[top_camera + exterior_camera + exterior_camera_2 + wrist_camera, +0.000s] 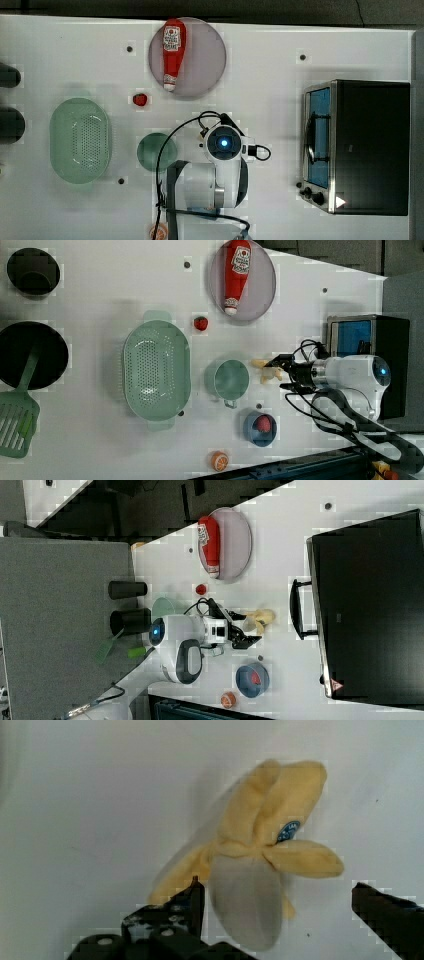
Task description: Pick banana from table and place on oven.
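My gripper will next place the banana [260, 855] on the oven, so it will grab the banana's pale peeled end [246, 902] and leave the spread peel flaps free.
The banana [260, 855] is a pale yellow soft toy with spread peel flaps, lying on the white table [265, 75]. It lies between the green cup and the oven, seen as banana [265, 371] and banana [257, 619]. My gripper [277, 892] hangs open just above it, one finger on either side and not touching; it appears as gripper [280, 374] and gripper [245, 628]. In the top view my arm [225, 142] covers the banana. The black oven [370, 145] stands at the top view's right, door shut, its flat roof bare.
A red ketchup bottle [172, 52] lies on a grey plate [205, 55]. A green colander [80, 140], green cup [156, 151] and strawberry [140, 99] are nearby. A blue bowl [259, 427], an orange slice [219, 460] and black pots [31, 356] are in the left view.
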Robot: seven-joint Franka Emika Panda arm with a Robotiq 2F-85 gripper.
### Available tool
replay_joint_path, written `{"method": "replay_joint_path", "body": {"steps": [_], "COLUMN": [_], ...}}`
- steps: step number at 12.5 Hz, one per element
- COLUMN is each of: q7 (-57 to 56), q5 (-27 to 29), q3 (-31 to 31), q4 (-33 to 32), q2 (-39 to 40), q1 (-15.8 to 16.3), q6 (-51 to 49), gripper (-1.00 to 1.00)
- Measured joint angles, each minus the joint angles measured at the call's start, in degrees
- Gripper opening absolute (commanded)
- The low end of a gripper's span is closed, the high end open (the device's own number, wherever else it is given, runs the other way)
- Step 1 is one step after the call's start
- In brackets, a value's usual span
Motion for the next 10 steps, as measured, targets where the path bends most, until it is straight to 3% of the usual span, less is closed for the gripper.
{"method": "replay_joint_path", "body": {"steps": [2, 8, 10], "q7": [0.00, 0.22, 0.40], "q5": [-1.44, 0.67, -1.27], "q3": [-1.05, -1.11, -1.23], "q4": [0.11, 0.45, 1.23], "q2": [2.11, 2.57, 3.40], "q1": [0.37, -0.48, -0.44], "q6": [4.36, 7.05, 7.33], "gripper": [0.92, -0.48, -0.58]}}
